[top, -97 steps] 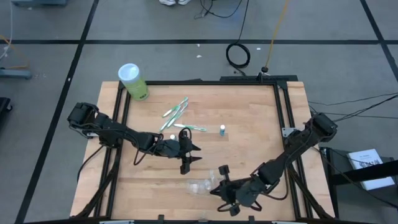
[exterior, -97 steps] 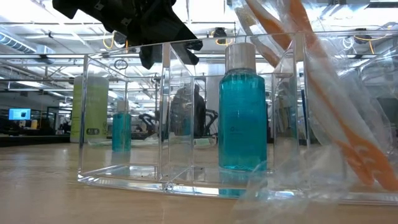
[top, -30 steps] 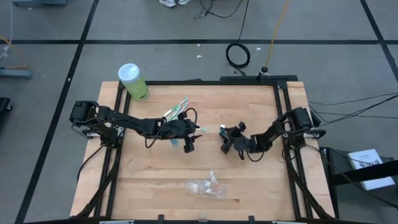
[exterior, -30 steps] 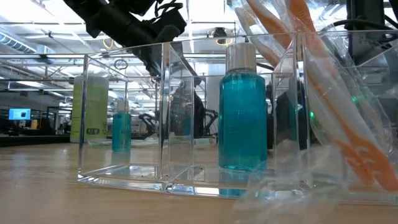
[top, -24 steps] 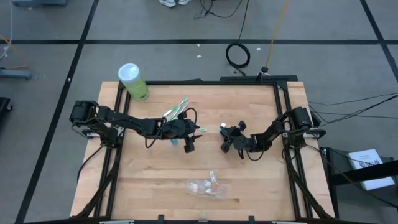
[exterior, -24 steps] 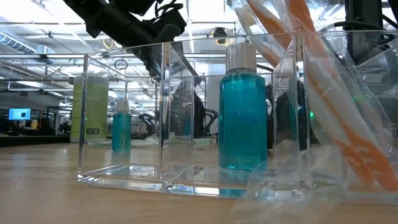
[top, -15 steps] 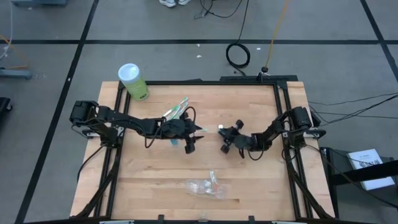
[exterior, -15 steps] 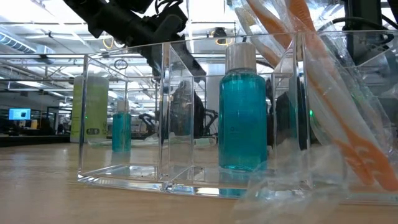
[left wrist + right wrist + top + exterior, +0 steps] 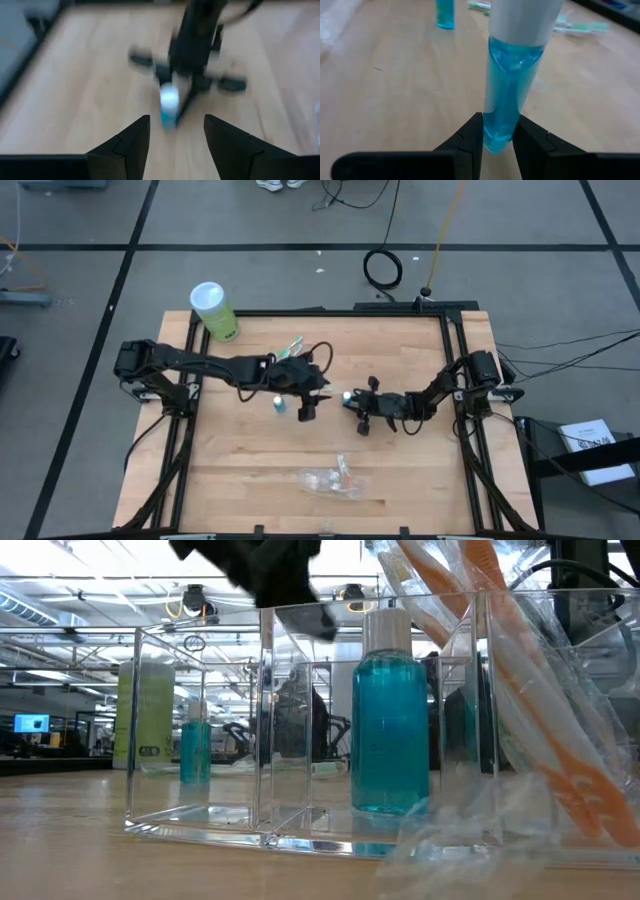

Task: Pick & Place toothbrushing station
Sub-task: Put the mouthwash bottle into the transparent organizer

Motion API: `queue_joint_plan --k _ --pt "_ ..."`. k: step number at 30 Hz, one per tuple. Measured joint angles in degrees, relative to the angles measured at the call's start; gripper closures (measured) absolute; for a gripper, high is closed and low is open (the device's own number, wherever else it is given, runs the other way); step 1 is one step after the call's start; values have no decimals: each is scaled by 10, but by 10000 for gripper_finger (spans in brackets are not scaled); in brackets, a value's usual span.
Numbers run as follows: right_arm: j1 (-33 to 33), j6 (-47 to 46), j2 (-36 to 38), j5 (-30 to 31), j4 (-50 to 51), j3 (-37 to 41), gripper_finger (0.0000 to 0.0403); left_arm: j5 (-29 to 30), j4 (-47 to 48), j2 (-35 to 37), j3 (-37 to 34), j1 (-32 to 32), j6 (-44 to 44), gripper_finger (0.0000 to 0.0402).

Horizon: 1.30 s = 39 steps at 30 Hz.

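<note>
My left gripper is going to grab the blue bottle by its white cap [image 9: 347, 394] next, and then it will place the bottle at the toothbrushing station.
My right gripper [image 9: 357, 402] is shut on a small blue tube with a white cap [image 9: 347, 394] near the table's middle. My left gripper [image 9: 305, 408] is open and empty just left of it, pointing at it. In the left wrist view [image 9: 175, 132] the tube [image 9: 169, 102] shows blurred ahead. A second blue tube [image 9: 279, 404] stands upright on the table beside my left gripper. Green-white toothbrushes [image 9: 291, 348] lie behind my left arm, partly hidden. The clear pouch [image 9: 330, 478] lies near the front edge. My right gripper pinches the blue tube's lower end [image 9: 496, 131] between its two fingers. The fingers come about level from the table's right side and lie across the tube. The white cap [image 9: 525, 15] is uppermost. Whether the base touches the table I cannot tell.
A green cup [image 9: 213, 310] stands at the far left corner. In the low view a clear box [image 9: 200, 740] with a blue bottle [image 9: 390, 720] and a crinkly bag holding an orange toothbrush [image 9: 540, 730] fill the foreground. Bare wood lies between the grippers and the pouch.
My right gripper has gone slightly left with the blue tube. My left arm has lifted and swung slightly toward the right; its gripper stays beside the standing tube.
</note>
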<state>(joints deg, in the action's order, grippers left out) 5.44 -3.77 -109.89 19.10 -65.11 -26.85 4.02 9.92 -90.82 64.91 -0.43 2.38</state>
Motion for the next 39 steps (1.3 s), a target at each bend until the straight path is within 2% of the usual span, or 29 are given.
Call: queue_joint_plan --k 4,10,17,23,26,34,39 --pt "-3 -7 0 -15 -2 -2 327 -30 3 0 25 0 71 206" --pt "-2 0 0 -45 4 -22 325 -36 -10 -36 27 0 95 206" --pt "-1 4 1 -47 20 -35 326 -25 -45 -99 29 2 91 206" --pt "-1 4 1 -58 29 -36 326 -77 -74 -129 29 17 70 206" --pt "-1 4 1 -58 34 -36 327 -83 -85 -146 29 20 65 206" --pt "-1 4 1 -58 46 -37 327 -82 -85 -141 29 24 77 206" --pt "-1 4 1 -58 46 -37 326 -103 -83 -141 29 27 80 206"
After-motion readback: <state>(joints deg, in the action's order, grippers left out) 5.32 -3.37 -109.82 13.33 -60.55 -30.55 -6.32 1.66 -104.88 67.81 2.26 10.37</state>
